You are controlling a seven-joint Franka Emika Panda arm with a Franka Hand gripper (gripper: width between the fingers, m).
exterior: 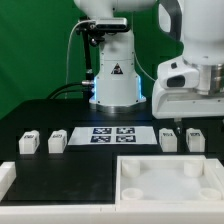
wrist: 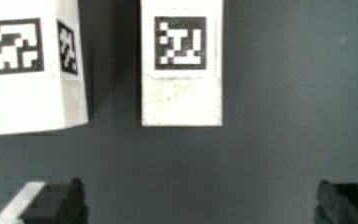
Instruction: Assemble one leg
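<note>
My gripper's fingers stop short of the tagged leg's near end (wrist: 181, 118), so my gripper moves toward the leg's near end next, and only then closes on the leg.
Four small white legs with tags stand in a row on the dark table: two at the exterior view's left (exterior: 29, 143) (exterior: 57, 141) and two at its right (exterior: 168, 138) (exterior: 195, 138). My gripper (exterior: 192, 112) hangs just above the two right legs. In the wrist view two legs (wrist: 30, 65) (wrist: 179, 60) lie on the dark mat ahead of the gripper (wrist: 202, 205). Its dark fingertips (wrist: 51, 200) (wrist: 354, 200) stand wide apart with nothing between them. The gripper is open and touches neither leg.
The marker board (exterior: 112, 134) lies between the two pairs of legs. The large white square tray (exterior: 165, 182) with corner sockets sits at the front. Another white piece (exterior: 5, 178) shows at the front left edge. The robot base (exterior: 112, 75) stands behind.
</note>
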